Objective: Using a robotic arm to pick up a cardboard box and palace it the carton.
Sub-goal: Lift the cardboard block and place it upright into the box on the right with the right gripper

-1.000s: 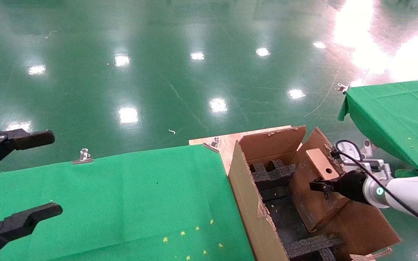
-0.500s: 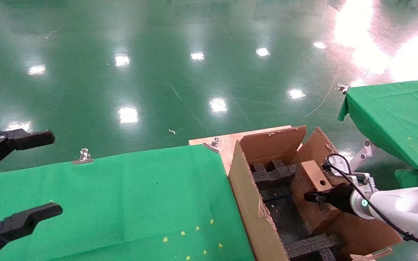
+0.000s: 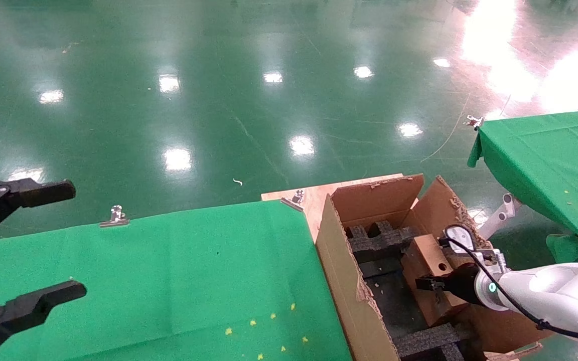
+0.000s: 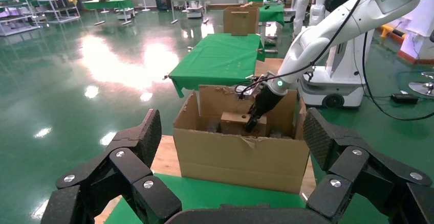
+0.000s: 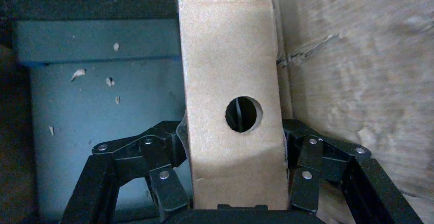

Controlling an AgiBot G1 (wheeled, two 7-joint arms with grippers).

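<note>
The small cardboard box (image 3: 427,256) stands inside the carton's sides, upright over its place along one side but not yet fully down, so it is nearly time to open my right gripper.
My right gripper (image 3: 427,284), on the white arm (image 3: 550,291), is shut on the small cardboard box (image 3: 427,256) with a round hole. It holds the box inside the large carton (image 3: 346,281), low beside the right-hand wall and near the black foam inserts (image 3: 377,240). In the right wrist view the fingers (image 5: 166,183) clamp both sides of the box (image 5: 225,55) just below its hole, over the carton's dark bottom. The left wrist view shows the carton (image 4: 240,157), the box (image 4: 233,119) and the right gripper (image 4: 254,121) from afar. My left gripper (image 3: 55,240) hangs open and empty at the far left.
A green-clothed table (image 3: 168,271) lies left of the carton, with metal clips (image 3: 116,216) on its far edge. A wooden board (image 3: 314,196) sits under the carton. A second green table (image 3: 545,155) stands at the right. Shiny green floor lies beyond.
My right gripper has carried the cardboard box down and to the left, deeper into the carton. The left arm has not moved.
</note>
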